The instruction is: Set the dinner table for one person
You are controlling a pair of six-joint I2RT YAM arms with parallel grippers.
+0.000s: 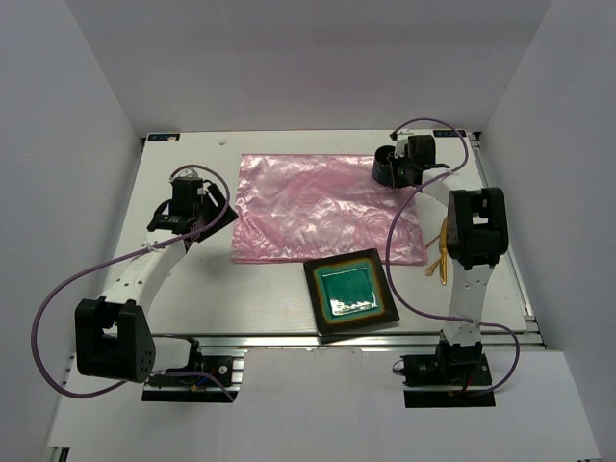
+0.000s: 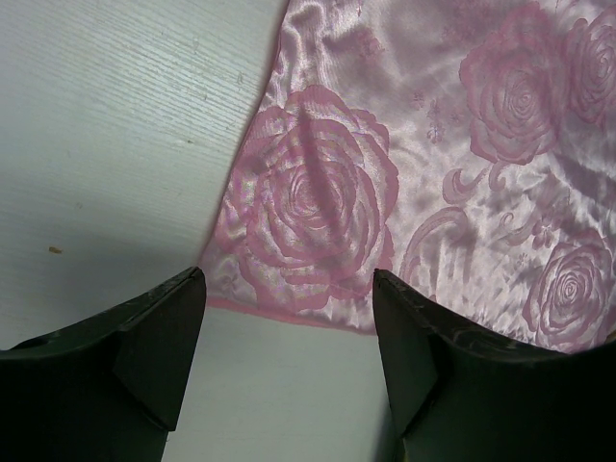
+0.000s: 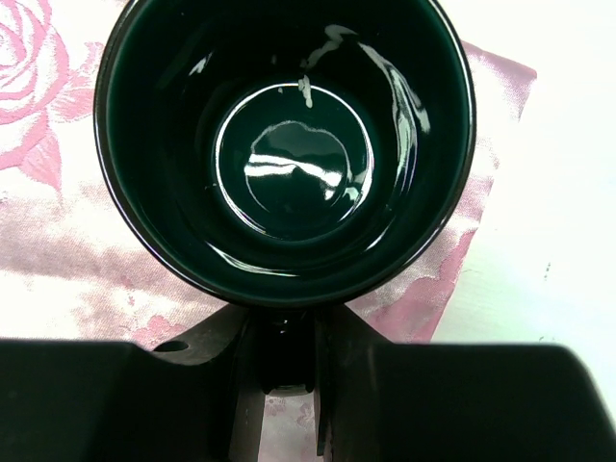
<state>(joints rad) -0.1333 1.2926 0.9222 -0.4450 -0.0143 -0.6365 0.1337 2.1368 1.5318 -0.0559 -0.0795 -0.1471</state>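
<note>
The dark green mug (image 1: 388, 169) would stay standing upright on the flat placemat, so my right gripper needs to open and let go of it now.
The white dinner table (image 1: 192, 289) carries a shiny pink rose-patterned placemat (image 1: 318, 207) at its middle. My right gripper (image 1: 404, 171) is shut on the handle of a dark green mug (image 1: 388, 169) over the placemat's far right corner. In the right wrist view the mug (image 3: 284, 144) fills the top and my gripper (image 3: 284, 356) pinches its handle. My left gripper (image 1: 216, 218) is open and empty at the placemat's left edge. In the left wrist view its jaws (image 2: 289, 318) straddle the placemat's corner (image 2: 308, 202) without touching it.
A square green-glazed plate (image 1: 350, 294) with a dark rim lies near the table's front edge, overlapping the placemat's near edge. Gold cutlery (image 1: 443, 255) lies right of the placemat, partly behind the right arm. White walls enclose the table.
</note>
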